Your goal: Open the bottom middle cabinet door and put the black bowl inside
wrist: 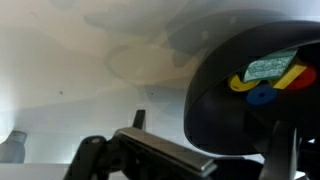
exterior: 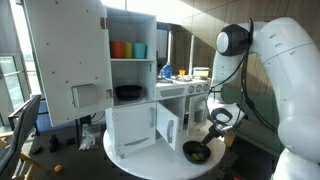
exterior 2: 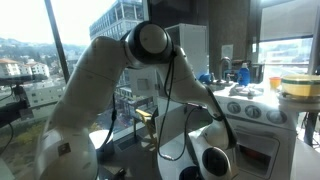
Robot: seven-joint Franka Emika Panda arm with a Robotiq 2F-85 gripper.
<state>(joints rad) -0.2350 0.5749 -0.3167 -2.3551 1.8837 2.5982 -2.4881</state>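
Note:
The gripper grabs the black bowl's rim on the side nearest my arm next. The rim is already between the open fingers, so the gripper only needs to go a little lower before it closes.
The black bowl (exterior: 197,151) sits on the round white table (exterior: 140,160) in front of the white toy kitchen. In the wrist view the bowl (wrist: 235,110) fills the right side and holds yellow, blue and green bits. The bottom middle cabinet door (exterior: 168,127) stands swung open. My gripper (exterior: 215,122) hangs just above the bowl, toward its right side. In the wrist view my gripper (wrist: 225,160) is open, with one finger outside the bowl's rim and the other at the far right edge. The arm hides the bowl in an exterior view, where the gripper (exterior 2: 210,160) shows low down.
The tall upper door (exterior: 65,60) is swung wide open at the left. The wider lower door (exterior: 132,130) stands beside the small one. Cups (exterior: 127,49) sit on the upper shelf and a dark bowl (exterior: 127,92) below them. The stove top (exterior 2: 255,108) is nearby.

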